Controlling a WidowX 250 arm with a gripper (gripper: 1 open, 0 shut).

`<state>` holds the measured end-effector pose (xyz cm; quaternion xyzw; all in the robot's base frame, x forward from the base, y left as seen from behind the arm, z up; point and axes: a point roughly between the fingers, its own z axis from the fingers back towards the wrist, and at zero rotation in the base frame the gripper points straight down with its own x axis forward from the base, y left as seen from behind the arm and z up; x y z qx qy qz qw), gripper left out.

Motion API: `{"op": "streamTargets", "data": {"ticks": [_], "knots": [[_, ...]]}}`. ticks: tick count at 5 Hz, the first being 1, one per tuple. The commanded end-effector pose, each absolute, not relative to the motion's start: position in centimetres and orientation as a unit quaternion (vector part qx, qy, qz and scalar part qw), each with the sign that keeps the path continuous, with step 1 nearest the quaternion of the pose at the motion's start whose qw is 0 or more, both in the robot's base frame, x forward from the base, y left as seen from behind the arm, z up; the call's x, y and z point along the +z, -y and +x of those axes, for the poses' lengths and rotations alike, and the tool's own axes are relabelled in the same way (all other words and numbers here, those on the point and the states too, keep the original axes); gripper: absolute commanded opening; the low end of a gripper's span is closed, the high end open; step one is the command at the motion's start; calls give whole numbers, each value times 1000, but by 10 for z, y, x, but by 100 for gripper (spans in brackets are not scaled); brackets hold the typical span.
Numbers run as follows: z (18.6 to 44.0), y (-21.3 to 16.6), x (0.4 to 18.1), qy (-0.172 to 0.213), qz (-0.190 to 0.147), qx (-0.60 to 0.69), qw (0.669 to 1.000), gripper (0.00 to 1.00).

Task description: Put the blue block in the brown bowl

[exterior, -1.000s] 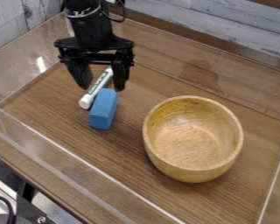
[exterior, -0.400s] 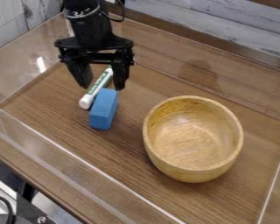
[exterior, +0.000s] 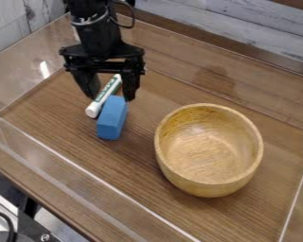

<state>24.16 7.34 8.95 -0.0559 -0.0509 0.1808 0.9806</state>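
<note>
The gripper's open fingers are still above the blue block's top [exterior: 114, 106], too high to grip it. The gripper should first lower about 6 cm and then close on the block.
The blue block [exterior: 111, 120] lies on the wooden table, left of the brown bowl [exterior: 210, 148]. My black gripper [exterior: 110, 92] hangs pointing down above the block, open, its fingers [exterior: 87, 84] still higher than the block and a white marker with a green cap [exterior: 103, 95]. Nothing is gripped. The bowl is empty and sits upright to the right of the block.
The white marker lies slanted, its lower end touching the block's top left. Clear acrylic walls [exterior: 65, 175] ring the table on the near and left sides. A grey plank wall [exterior: 242, 19] runs behind.
</note>
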Motion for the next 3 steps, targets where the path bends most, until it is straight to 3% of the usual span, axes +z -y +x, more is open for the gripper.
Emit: {"op": "streamTargets", "data": {"ticks": [1,3], "knots": [[244,-79,90,65,-53,186,979,100],[245,-80,75,66,-53,188,978,100]]}}
